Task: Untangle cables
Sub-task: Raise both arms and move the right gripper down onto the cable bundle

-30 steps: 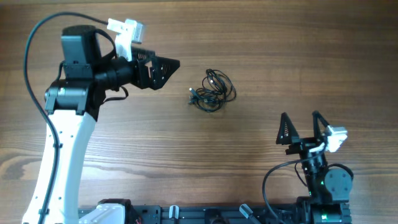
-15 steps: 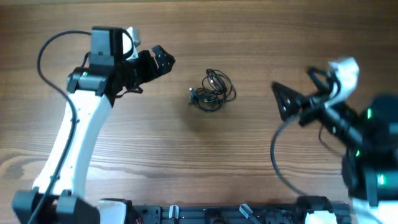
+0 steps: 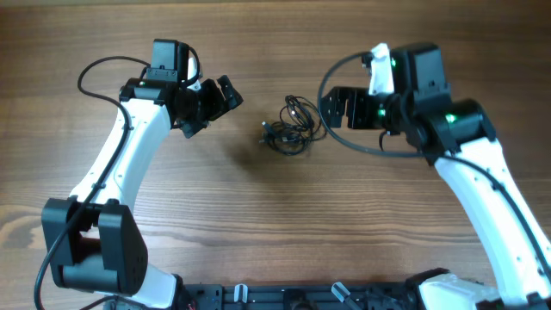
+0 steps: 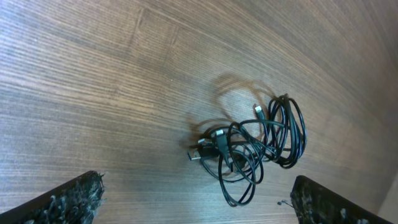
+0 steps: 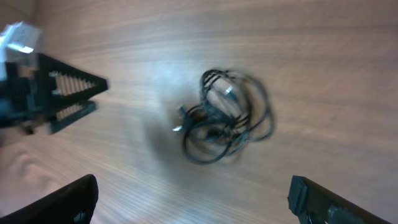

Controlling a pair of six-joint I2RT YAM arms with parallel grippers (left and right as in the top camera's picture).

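I should next grab the looped parts of the tangle (image 3: 301, 127) (image 5: 227, 115) with my right gripper, so the silver-tipped plugs stay free and I can untangle the cables.
The cables (image 3: 293, 126) lie as one small tangle of thin black wires with silver-tipped plugs on the wooden table, between the two arms. My left gripper (image 3: 222, 96) is open and empty, to the left of the tangle and facing it. My right gripper (image 3: 337, 108) is open and empty, just right of the tangle. In the left wrist view the tangle (image 4: 252, 146) lies ahead between the open fingers (image 4: 199, 208). In the right wrist view the tangle (image 5: 227, 115) is blurred, ahead of the open fingers (image 5: 194, 205).
The wooden table (image 3: 275, 224) surrounds the tangle. The left gripper's black fingers (image 5: 59, 93) show at the left of the right wrist view. Thick black arm cables loop beside each arm. A black rail runs along the table's front edge (image 3: 284, 297).
The right arm has swung up from the front right to just right of the tangle. The left gripper has moved well down towards the table. The tangle has not moved.
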